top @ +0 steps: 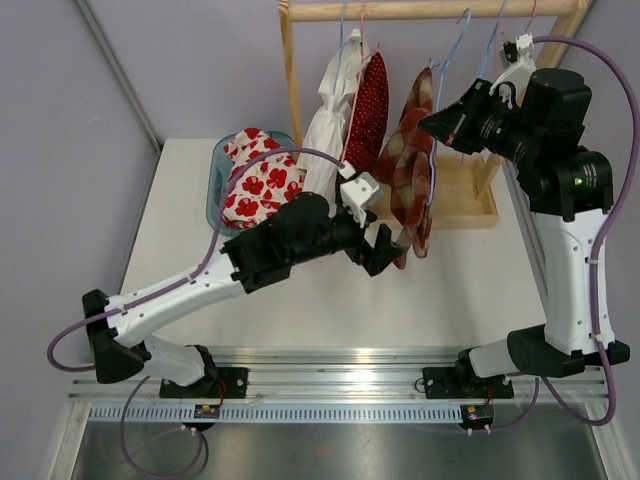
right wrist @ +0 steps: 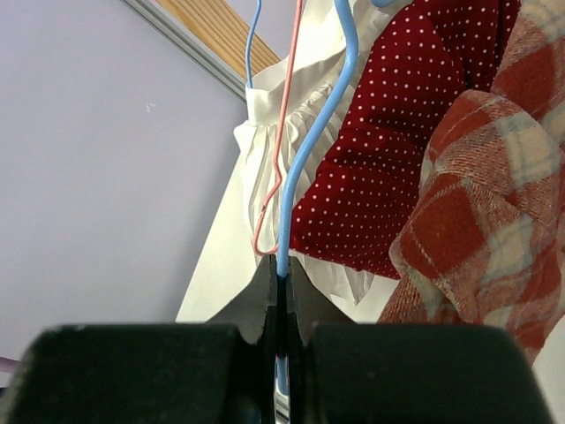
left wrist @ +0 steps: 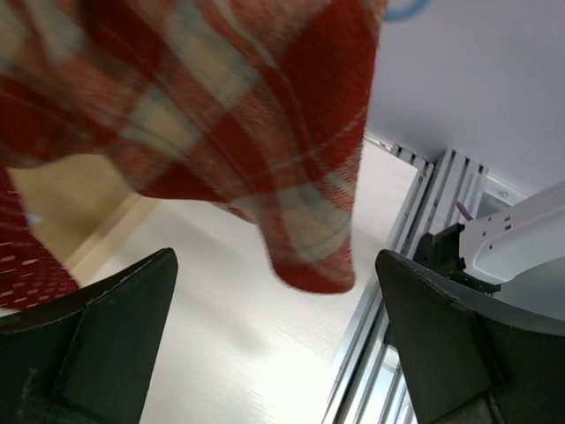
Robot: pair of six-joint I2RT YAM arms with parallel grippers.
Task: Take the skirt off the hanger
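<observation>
My left gripper should take the red plaid skirt [top: 410,170] by its hanging hem [top: 404,246] next, as my right gripper is holding the blue hanger. Then the left one can pull the skirt off.
The red plaid skirt [top: 410,170] hangs from the wooden rack, to the right of a red polka-dot garment [top: 368,105] and a white one [top: 325,130]. My right gripper [top: 432,122] is shut on the wire of a blue hanger [right wrist: 318,124], its jaws [right wrist: 281,274] pinched on it; the skirt [right wrist: 477,194] bunches to the left of it. My left gripper [top: 385,248] is open just under the skirt's lower edge. In the left wrist view the hem [left wrist: 221,115] hangs above and between the spread fingers [left wrist: 106,327], not touching them.
The wooden rack [top: 290,70] stands at the back on its tray base [top: 470,205]. A teal bin [top: 213,175] with red-flowered white cloth [top: 255,180] sits left of it. A pink hanger [right wrist: 287,97] hangs by the blue one. Metal rail [top: 340,385] at the near edge.
</observation>
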